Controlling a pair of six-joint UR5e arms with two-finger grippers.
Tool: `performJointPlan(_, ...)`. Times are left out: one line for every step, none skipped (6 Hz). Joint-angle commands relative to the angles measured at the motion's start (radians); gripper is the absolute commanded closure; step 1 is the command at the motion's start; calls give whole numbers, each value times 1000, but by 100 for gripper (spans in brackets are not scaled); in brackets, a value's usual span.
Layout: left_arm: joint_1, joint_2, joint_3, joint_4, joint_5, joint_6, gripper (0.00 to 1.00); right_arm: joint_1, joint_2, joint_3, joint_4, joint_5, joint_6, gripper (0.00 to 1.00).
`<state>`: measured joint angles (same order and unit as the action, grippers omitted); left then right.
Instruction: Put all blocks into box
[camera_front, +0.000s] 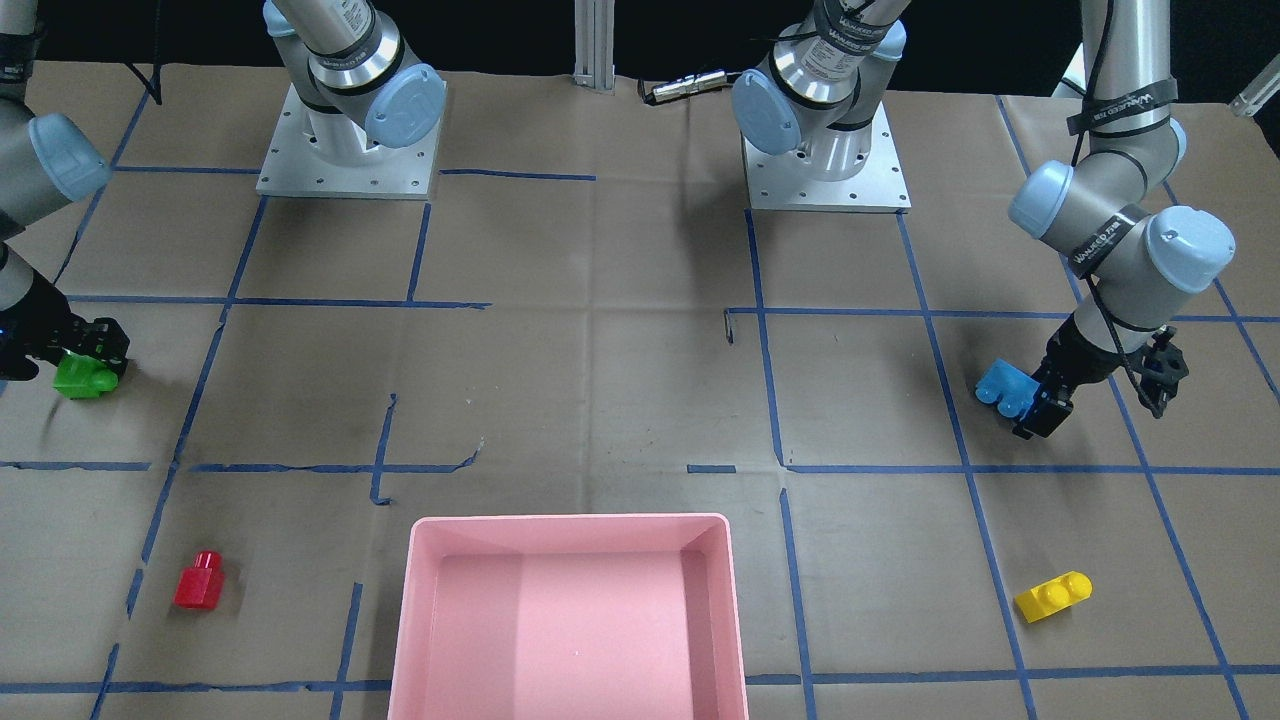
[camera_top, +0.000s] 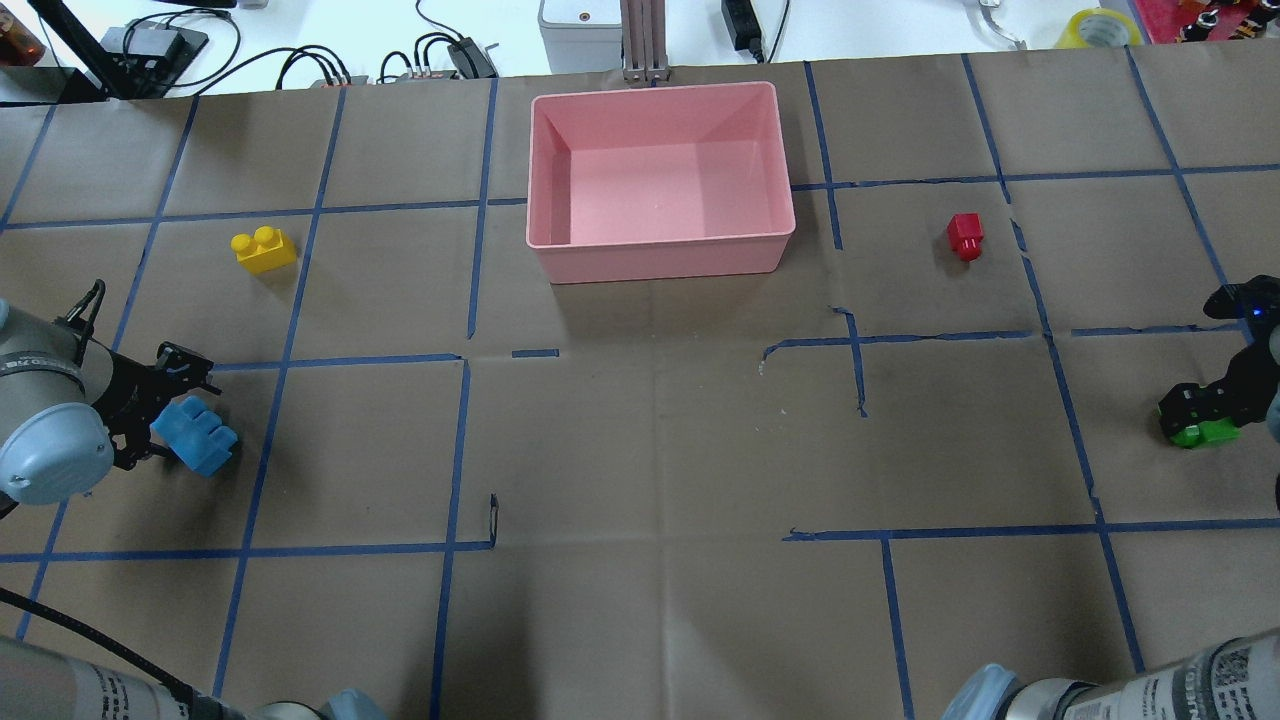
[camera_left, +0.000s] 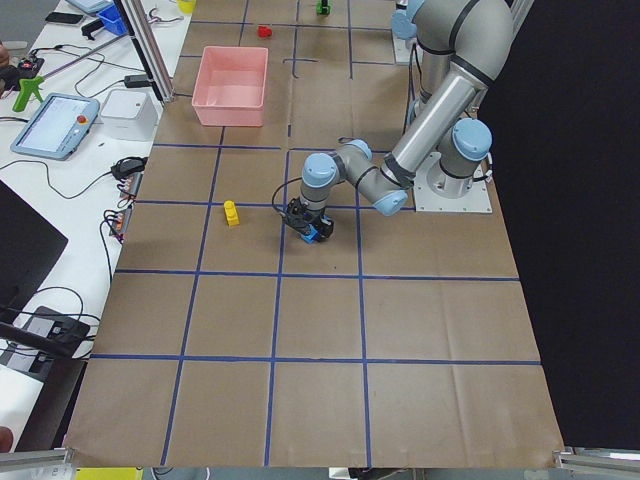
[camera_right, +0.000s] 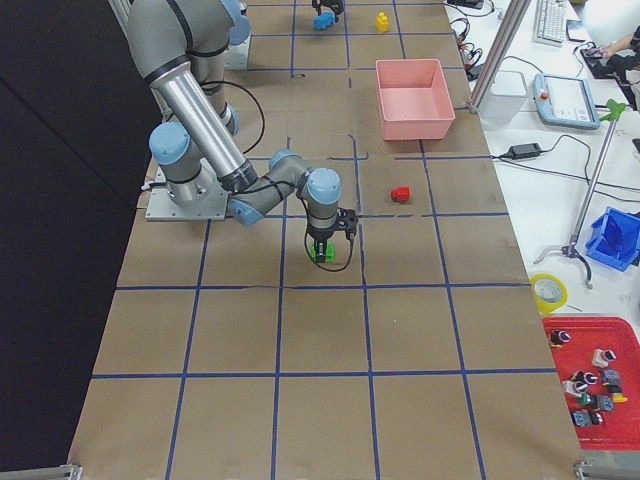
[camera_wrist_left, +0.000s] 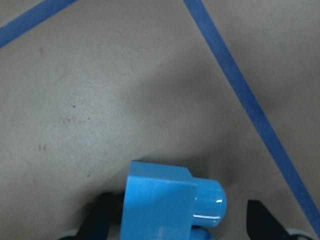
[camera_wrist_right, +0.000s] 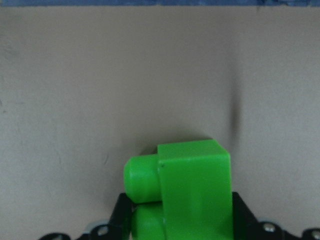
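Observation:
I should grab the light blue block and put it into the pink box (camera_front: 566, 618) next, using my left gripper on its body (camera_front: 1003, 384).
The light blue block (camera_top: 197, 437) lies on the paper at my left side. My left gripper (camera_top: 165, 432) is low around it, open. In the left wrist view the block (camera_wrist_left: 160, 205) sits between the fingers (camera_wrist_left: 102, 215) and a gap shows on each side, narrower on the left. My right gripper (camera_top: 1205, 405) is shut on the green block (camera_top: 1200, 433) at table level; both fingers press its sides in the right wrist view (camera_wrist_right: 182, 192). The yellow block (camera_top: 263, 249) and the red block (camera_top: 966, 236) lie loose on the paper. The pink box (camera_top: 660, 262) stands far centre with nothing in it.
Both arm bases (camera_front: 345, 150) are bolted at the robot's side of the table. Blue tape lines grid the brown paper. Cables and equipment (camera_top: 150, 40) lie beyond the far edge.

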<state>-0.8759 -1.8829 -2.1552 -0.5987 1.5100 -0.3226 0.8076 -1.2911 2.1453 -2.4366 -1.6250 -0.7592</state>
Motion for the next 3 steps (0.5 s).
performJointPlan(0, -1, 1, -9, -2, 0, 22, 1, -28, -21, 49, -4, 4, 92)
performJointPlan(2, 1, 1, -13, -31, -1, 35, 11, -133, -98, 189, -3, 15, 92)
performJointPlan(0, 1, 3, -13, -43, -1, 46, 65, -213, -213, 370, 2, 125, 92)
